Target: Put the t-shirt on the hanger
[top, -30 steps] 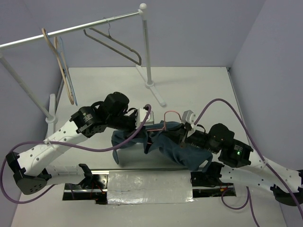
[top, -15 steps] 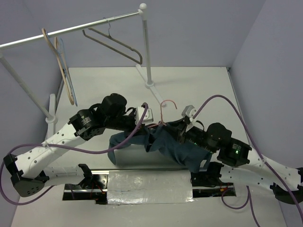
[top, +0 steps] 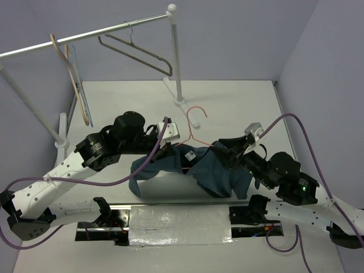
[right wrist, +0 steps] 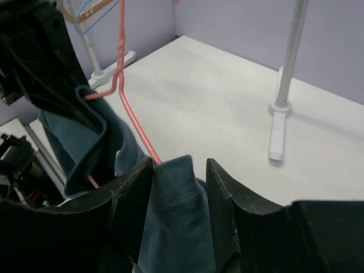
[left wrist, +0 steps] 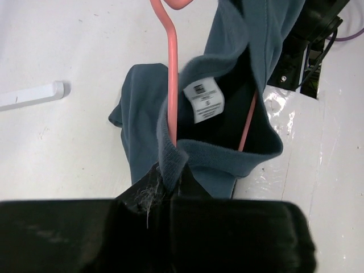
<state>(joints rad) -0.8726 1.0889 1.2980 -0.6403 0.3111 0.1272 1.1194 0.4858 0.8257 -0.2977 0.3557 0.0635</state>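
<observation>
My right gripper grabs the hanger by its twisted neck just below the hook [top: 190, 131] [right wrist: 120, 56] next, since that leaves the hook free for my left gripper.
The dark slate-blue t-shirt [top: 210, 173] hangs bunched between both arms just above the table. The thin red-pink hanger [top: 189, 126] stands up out of its neck, hook uppermost. In the left wrist view the hanger wire [left wrist: 172, 85] runs down into the collar beside the white label [left wrist: 203, 101]. My left gripper [left wrist: 170, 179] is shut on the collar rim of the t-shirt [left wrist: 142, 114]. My right gripper [right wrist: 179, 170] is open, and a fold of the t-shirt [right wrist: 176, 216] stands between its fingers with a gap on the right side. The hanger's sloping arm [right wrist: 135, 125] enters the cloth at the left finger.
A clothes rack crosses the back: rail [top: 85, 37], white post [top: 177, 62] and its foot [top: 187, 114] just behind the hanger hook. A grey-brown hanger [top: 136, 54] and pale wooden hangers [top: 74, 79] hang from the rail. A shiny taped strip [top: 179, 224] runs along the near edge.
My right gripper has opened and drawn back to the right. My left gripper has closed on the collar and shifted left. The hanger's hook now stands higher and more upright.
</observation>
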